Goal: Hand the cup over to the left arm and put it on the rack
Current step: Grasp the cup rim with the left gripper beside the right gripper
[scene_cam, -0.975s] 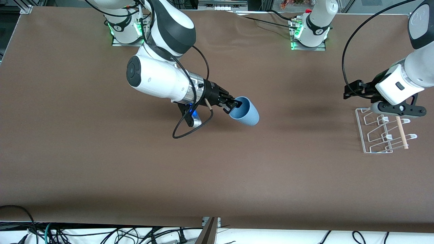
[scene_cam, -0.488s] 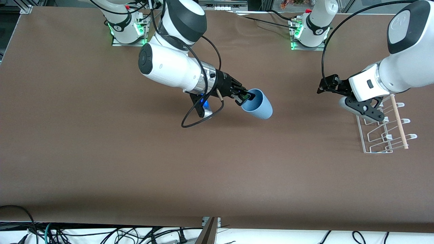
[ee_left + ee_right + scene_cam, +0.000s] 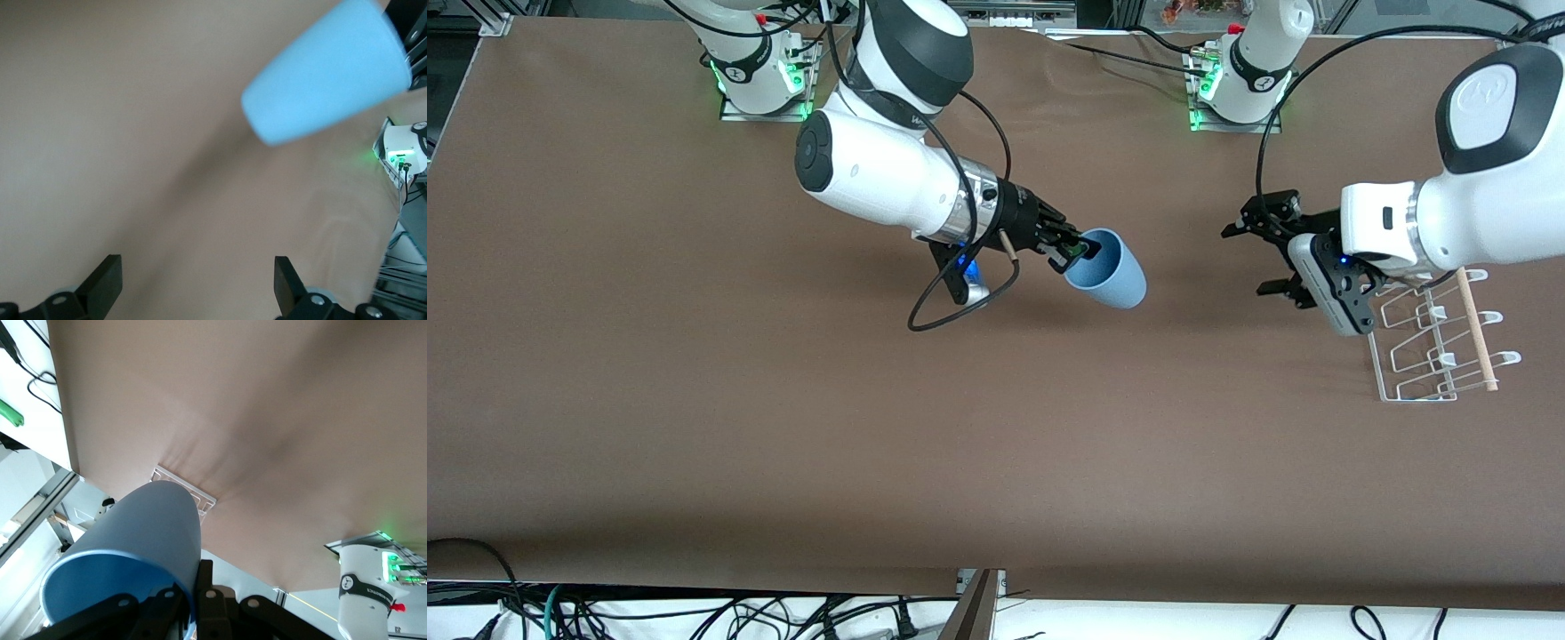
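Observation:
The left gripper should next take over the cup for placing on the rack (image 3: 1432,351), so it should pick up the cup near its wide rim end (image 3: 1128,288).
The light-blue cup (image 3: 1107,269) hangs tilted over the middle of the table. My right gripper (image 3: 1074,252) is shut on its rim, with one black finger inside and one outside, as the right wrist view shows (image 3: 193,593) on the cup (image 3: 133,540). The cup's narrow base points toward the left arm's end. My left gripper (image 3: 1251,258) is open and empty, in the air between the cup and the white wire rack (image 3: 1432,351), turned toward the cup and apart from it. In the left wrist view the cup (image 3: 327,80) lies ahead of the open left gripper (image 3: 195,287).
The rack stands near the left arm's end of the table, with its wooden dowel (image 3: 1476,331) along one side; the left hand's body overlaps its corner in the front view. A black cable loop (image 3: 960,298) hangs under the right wrist. The arm bases (image 3: 1240,89) stand along the table's back edge.
The right gripper carried the cup toward the left arm's end and slightly up. The left gripper swung off the rack toward the cup and turned to face it.

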`<state>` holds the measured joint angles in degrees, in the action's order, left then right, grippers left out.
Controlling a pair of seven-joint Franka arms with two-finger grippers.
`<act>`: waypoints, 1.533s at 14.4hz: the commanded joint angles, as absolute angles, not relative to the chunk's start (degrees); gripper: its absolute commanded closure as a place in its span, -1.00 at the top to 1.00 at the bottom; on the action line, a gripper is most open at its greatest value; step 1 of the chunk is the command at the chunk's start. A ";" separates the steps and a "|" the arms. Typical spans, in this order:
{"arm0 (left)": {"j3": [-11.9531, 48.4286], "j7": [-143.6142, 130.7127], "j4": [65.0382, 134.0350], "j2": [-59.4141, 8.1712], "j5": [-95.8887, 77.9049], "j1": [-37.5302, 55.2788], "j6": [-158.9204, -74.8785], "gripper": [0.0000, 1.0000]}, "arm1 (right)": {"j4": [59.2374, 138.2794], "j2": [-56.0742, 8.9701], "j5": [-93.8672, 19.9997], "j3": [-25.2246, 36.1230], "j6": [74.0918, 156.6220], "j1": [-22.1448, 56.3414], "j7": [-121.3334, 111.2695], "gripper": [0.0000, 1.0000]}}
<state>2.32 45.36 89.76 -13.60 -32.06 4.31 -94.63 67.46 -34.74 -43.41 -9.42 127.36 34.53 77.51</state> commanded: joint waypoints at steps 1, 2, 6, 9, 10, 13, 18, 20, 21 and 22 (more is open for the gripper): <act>2.28 55.17 88.07 -15.12 -36.72 5.01 -97.64 1.00 | 66.53 -34.80 -44.30 -11.42 127.18 34.54 80.32 -1.00; 2.29 57.63 88.15 -15.20 -38.57 5.18 -98.78 1.00 | 66.53 -34.80 -44.21 -12.03 127.09 34.63 81.29 -1.00; 2.37 73.35 88.59 -15.21 -44.73 5.54 -99.49 1.00 | 66.53 -34.80 -43.95 -12.04 127.53 35.24 82.44 -1.00; 3.43 80.23 88.77 -15.21 -46.66 5.54 -95.11 1.00 | 66.53 -34.81 -43.86 -11.95 127.53 35.16 82.44 -1.00; 3.60 81.38 88.86 -15.21 -47.19 5.71 -95.10 1.00 | 66.53 -34.89 -43.86 -11.87 127.53 35.16 82.44 -1.00; 5.97 81.82 89.12 -14.68 -46.59 5.63 -95.36 1.00 | 66.45 -34.80 -43.86 -11.69 127.53 35.07 82.44 -1.00; 8.35 82.18 91.49 -13.80 -45.44 5.63 -95.71 1.00 | 65.30 -34.89 -44.03 -11.69 127.35 34.63 82.88 -1.00; 9.75 82.18 92.81 -13.36 -45.35 5.63 -98.07 1.00 | 64.95 -34.89 -44.03 -11.69 127.44 34.63 83.58 -1.00; 10.80 82.09 93.68 -13.01 -45.35 5.63 -100.17 1.00 | 64.86 -34.89 -44.03 -11.69 127.44 34.63 83.58 -1.00; 12.29 82.18 94.30 -12.57 -45.35 5.63 -102.89 1.00 | 64.86 -34.89 -44.03 -11.69 127.44 34.63 83.58 -1.00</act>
<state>9.45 80.53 90.95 -14.71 -45.75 5.68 -99.01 66.57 -34.71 -43.43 -11.62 127.31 34.67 82.59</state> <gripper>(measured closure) 0.000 0.947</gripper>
